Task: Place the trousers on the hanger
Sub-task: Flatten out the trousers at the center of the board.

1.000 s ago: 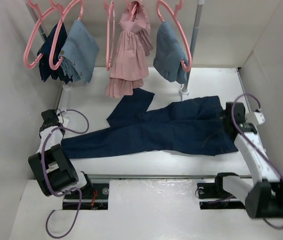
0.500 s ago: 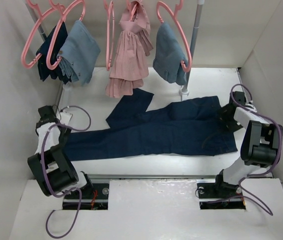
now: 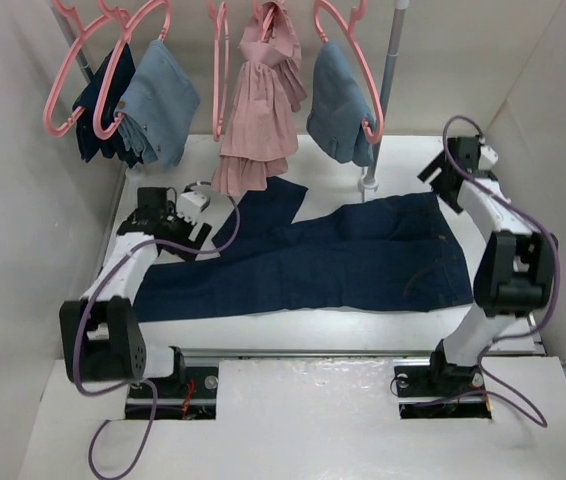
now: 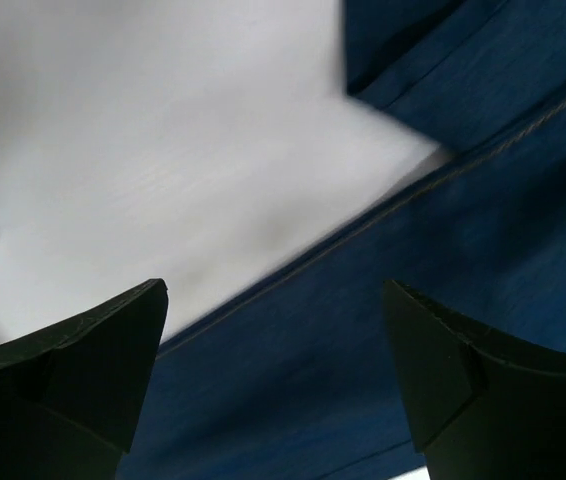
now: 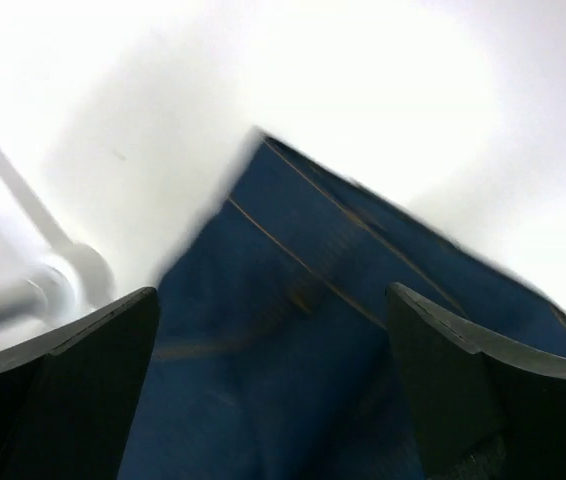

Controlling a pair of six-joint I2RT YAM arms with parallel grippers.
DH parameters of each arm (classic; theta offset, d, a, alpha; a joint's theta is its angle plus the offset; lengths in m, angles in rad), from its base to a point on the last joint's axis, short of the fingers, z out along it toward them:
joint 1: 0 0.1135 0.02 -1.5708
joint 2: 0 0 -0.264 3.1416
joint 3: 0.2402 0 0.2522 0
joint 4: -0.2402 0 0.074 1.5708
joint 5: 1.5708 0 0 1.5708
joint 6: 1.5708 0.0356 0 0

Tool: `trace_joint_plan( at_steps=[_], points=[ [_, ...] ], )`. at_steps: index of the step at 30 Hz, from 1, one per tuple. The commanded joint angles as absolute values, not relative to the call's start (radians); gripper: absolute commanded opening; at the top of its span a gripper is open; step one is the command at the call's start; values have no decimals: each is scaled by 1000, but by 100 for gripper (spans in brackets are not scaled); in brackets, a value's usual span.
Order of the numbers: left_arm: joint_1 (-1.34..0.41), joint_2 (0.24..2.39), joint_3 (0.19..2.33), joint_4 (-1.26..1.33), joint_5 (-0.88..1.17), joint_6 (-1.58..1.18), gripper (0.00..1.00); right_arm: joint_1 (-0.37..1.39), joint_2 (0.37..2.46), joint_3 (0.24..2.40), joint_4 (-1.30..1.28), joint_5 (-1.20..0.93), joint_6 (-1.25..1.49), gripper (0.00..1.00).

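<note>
My right gripper grips the trousers by the back waist corner next, which leaves the legs free to straighten for the hanger.
The dark navy trousers lie flat across the table, waist to the right and legs to the left. My left gripper hovers open over the upper edge of the left leg; in the left wrist view its jaws stand wide with cloth below and nothing between them. My right gripper is open at the back right, above the waist corner and apart from it. Pink hangers hang on the rail at the back; one thin hanger looks empty.
On the rail hang light blue denim garments, a pink pleated dress and a dark garment. The rack's pole stands on a base behind the waist. White walls close both sides.
My left gripper has opened and swung up and right from the leg ends. The right arm has moved from the waist toward the back. The trousers stay on the table.
</note>
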State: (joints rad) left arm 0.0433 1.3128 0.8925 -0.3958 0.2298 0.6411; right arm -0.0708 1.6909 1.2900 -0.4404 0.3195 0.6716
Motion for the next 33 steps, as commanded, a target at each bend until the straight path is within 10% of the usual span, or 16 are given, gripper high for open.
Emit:
trace_joint_plan(
  at_steps=[1, 13, 15, 19, 20, 23, 30, 33],
  points=[
    [-6, 1373, 897, -246, 249, 450, 86, -86, 1862, 1484, -508, 233, 581, 98],
    [-255, 1704, 1052, -176, 86, 345, 88, -86, 2236, 1842, -701, 184, 456, 97],
    [-264, 1717, 1052, -176, 51, 345, 74, -86, 2237, 1842, -701, 184, 440, 90],
    [-264, 1730, 996, -155, 2, 388, 35, -97, 2237, 1818, -690, 198, 431, 46],
    [-264, 1721, 985, -155, -9, 388, 27, -97, 2237, 1818, -690, 187, 431, 18],
    [-250, 1692, 954, -181, -44, 413, 0, -124, 2217, 1781, -672, 175, 431, 0],
    [-127, 1493, 959, -576, 157, 634, 3, -144, 2066, 1632, -583, 187, 361, 0],
    [-118, 1436, 1003, -818, 394, 880, 56, -105, 2025, 1580, -565, 199, 351, 0]
  ],
)
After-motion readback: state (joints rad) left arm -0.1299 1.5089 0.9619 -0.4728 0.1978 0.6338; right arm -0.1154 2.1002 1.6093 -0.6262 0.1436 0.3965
